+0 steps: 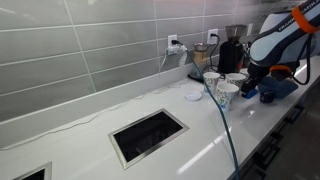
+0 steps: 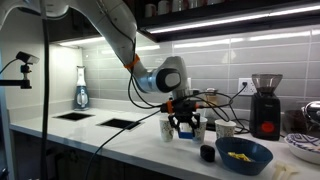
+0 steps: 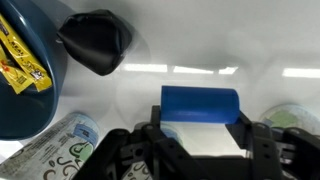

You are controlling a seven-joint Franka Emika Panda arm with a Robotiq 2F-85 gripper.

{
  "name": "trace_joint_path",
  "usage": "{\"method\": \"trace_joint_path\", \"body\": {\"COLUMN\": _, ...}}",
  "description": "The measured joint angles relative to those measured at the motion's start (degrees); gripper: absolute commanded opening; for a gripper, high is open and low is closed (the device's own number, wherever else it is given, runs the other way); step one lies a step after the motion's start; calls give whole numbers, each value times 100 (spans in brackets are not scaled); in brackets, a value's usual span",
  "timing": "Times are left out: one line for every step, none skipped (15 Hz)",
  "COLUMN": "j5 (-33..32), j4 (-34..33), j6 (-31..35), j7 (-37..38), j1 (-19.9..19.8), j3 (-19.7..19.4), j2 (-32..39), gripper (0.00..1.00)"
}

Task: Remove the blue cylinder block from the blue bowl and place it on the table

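Note:
My gripper should move the blue cylinder block about 5 cm to the right and about 4 cm outward, and lower it, before releasing it.
In the wrist view my gripper (image 3: 200,132) is shut on the blue cylinder block (image 3: 200,103), which lies crosswise between the two black fingers over the white table (image 3: 210,45). The dark-blue bowl (image 3: 30,105) is at the left edge, apart from the block, with yellow packets inside. In an exterior view the gripper (image 2: 187,127) hangs just above the countertop among the cups, left of the blue bowl (image 2: 243,156). In an exterior view the gripper (image 1: 262,78) is at the far right by the bowl (image 1: 280,88).
A small black object (image 3: 97,42) (image 2: 207,153) sits between gripper and bowl. White patterned cups (image 2: 166,128) (image 1: 226,92) stand close around the gripper. A coffee grinder (image 2: 265,103) stands by the wall. Dark cut-outs (image 1: 148,135) open in the countertop.

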State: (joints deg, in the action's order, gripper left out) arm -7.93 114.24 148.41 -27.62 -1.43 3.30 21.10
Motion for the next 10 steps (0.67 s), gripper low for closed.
{"method": "trace_joint_path", "body": {"j5": -21, "j4": -29, "j6": 8, "j7": -26, "j1": -15, "j3": -13, "j2": 46, "gripper": 42}}
{"method": "trace_joint_path", "body": {"j5": -42, "j4": -62, "j6": 14, "j7": -43, "j1": -37, "j3": -30, "j2": 88, "gripper": 42}}
{"method": "trace_joint_path", "body": {"j5": -51, "j4": -87, "j6": 36, "j7": -72, "j1": -68, "j3": -41, "j2": 122, "gripper": 42}}
{"method": "trace_joint_path", "body": {"j5": -52, "j4": -115, "j6": 59, "j7": -130, "j1": -106, "j3": -48, "j2": 149, "gripper": 42}}
{"method": "trace_joint_path", "body": {"j5": -52, "j4": -146, "j6": 67, "j7": -212, "j1": -150, "j3": -45, "j2": 176, "gripper": 42}}
{"method": "trace_joint_path", "body": {"j5": -52, "j4": -186, "j6": 67, "j7": -299, "j1": -196, "j3": -39, "j2": 209, "gripper": 42}}
{"method": "trace_joint_path", "body": {"j5": -52, "j4": -230, "j6": 69, "j7": -408, "j1": -243, "j3": -28, "j2": 255, "gripper": 42}}
{"method": "trace_joint_path", "body": {"j5": -50, "j4": -284, "j6": 70, "j7": -534, "j1": -295, "j3": -13, "j2": 312, "gripper": 42}}
{"method": "trace_joint_path", "body": {"j5": -49, "j4": -350, "j6": 71, "j7": -657, "j1": -344, "j3": 5, "j2": 376, "gripper": 42}}
{"method": "trace_joint_path", "body": {"j5": -42, "j4": -423, "j6": 71, "j7": -786, "j1": -394, "j3": 28, "j2": 457, "gripper": 42}}
